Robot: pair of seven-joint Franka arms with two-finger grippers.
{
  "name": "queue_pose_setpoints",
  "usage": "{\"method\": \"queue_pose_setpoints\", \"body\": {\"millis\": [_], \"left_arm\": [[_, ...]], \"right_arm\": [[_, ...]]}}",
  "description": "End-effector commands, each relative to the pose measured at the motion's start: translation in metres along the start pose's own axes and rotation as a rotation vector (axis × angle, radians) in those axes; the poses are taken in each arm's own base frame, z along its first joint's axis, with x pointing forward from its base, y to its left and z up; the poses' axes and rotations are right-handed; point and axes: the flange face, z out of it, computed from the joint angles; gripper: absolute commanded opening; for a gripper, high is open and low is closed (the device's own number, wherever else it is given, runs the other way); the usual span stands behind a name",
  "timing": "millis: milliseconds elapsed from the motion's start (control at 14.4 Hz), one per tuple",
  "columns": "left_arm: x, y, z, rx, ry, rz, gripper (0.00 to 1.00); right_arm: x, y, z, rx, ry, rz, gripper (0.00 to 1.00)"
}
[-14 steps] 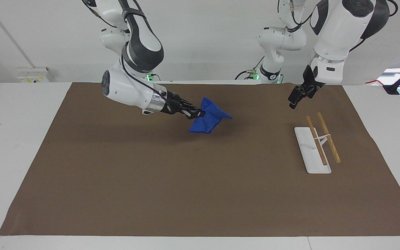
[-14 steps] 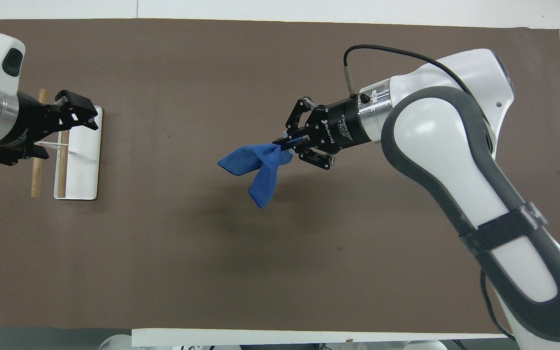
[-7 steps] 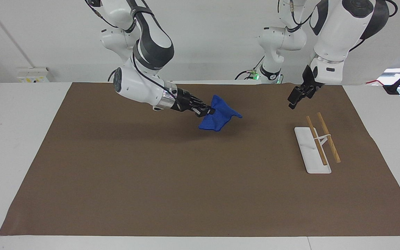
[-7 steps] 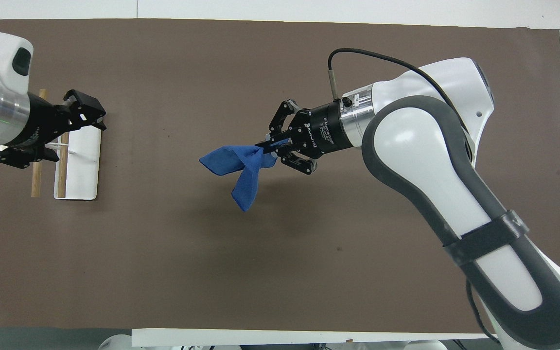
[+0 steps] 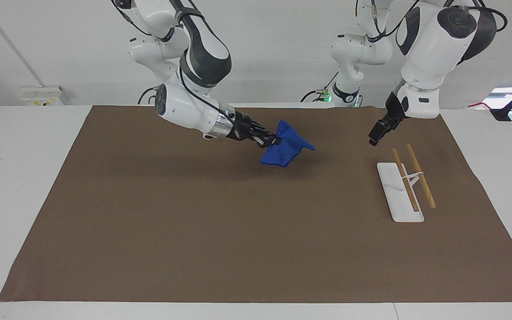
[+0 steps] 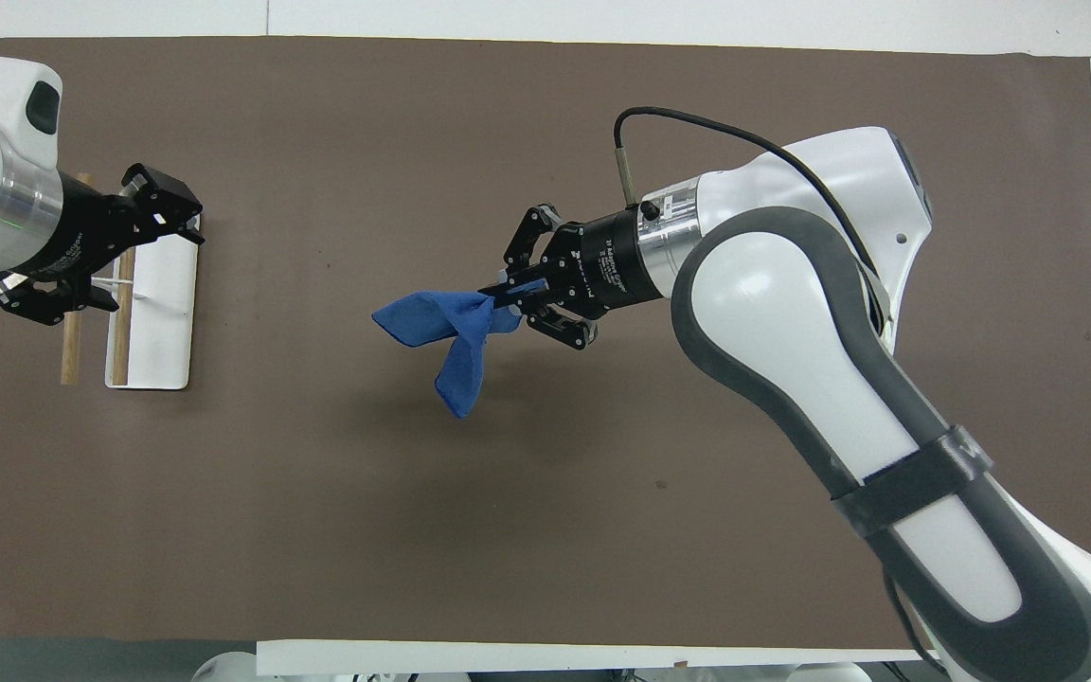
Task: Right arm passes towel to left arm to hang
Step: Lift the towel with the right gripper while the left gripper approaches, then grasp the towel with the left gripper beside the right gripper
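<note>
My right gripper stays shut around the towel's bunched end [image 6: 504,300]. My left gripper will next grab the towel's loose corner sticking out level [image 6: 391,317] to hang the towel.
The blue towel [image 5: 288,150] [image 6: 441,327] hangs bunched in the air over the middle of the brown mat. One corner is pinched in my right gripper [image 5: 276,141] [image 6: 500,298], which is shut on it and reaches out level from the right arm's end. Two loose flaps droop from the grip, clear of the mat. My left gripper [image 5: 374,137] [image 6: 150,268] hangs open and empty in the air above the rack [image 5: 400,195] [image 6: 162,332], a white base carrying two wooden bars. A wide gap separates it from the towel.
The brown mat [image 5: 194,231] covers most of the white table. The rack stands toward the left arm's end. The lower parts of the same two white arms, with green lights [image 5: 349,58], stand at the robots' edge of the table.
My right gripper has carried the towel toward the left arm's end of the table. The left gripper has turned a little above the rack and stays open.
</note>
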Motion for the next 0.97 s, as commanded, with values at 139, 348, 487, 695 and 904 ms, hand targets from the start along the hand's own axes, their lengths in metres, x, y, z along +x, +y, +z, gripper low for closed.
{"method": "queue_pose_setpoints", "body": {"millis": [139,348,487,695,904], "left_arm": [[-0.051,0.045,0.015,-0.110,0.040,-0.167,1.00],[-0.090,0.065,0.047,-0.122,-0.013,-0.252,1.00],[-0.106,0.075,0.059,-0.121,-0.032,-0.313,1.00],[-0.120,0.082,0.071,-0.146,-0.065,-0.371,0.99],[-0.119,0.083,0.081,-0.157,-0.069,-0.374,0.63]], "right_arm": [[-0.002,0.007,-0.001,0.039,-0.008,0.046,0.00],[-0.007,0.008,0.006,0.042,0.000,0.036,0.00],[-0.012,0.009,0.014,0.047,0.009,0.029,0.00],[-0.012,0.010,0.015,0.045,0.009,0.030,0.00],[-0.011,0.010,0.015,0.045,0.010,0.031,0.00]]}}
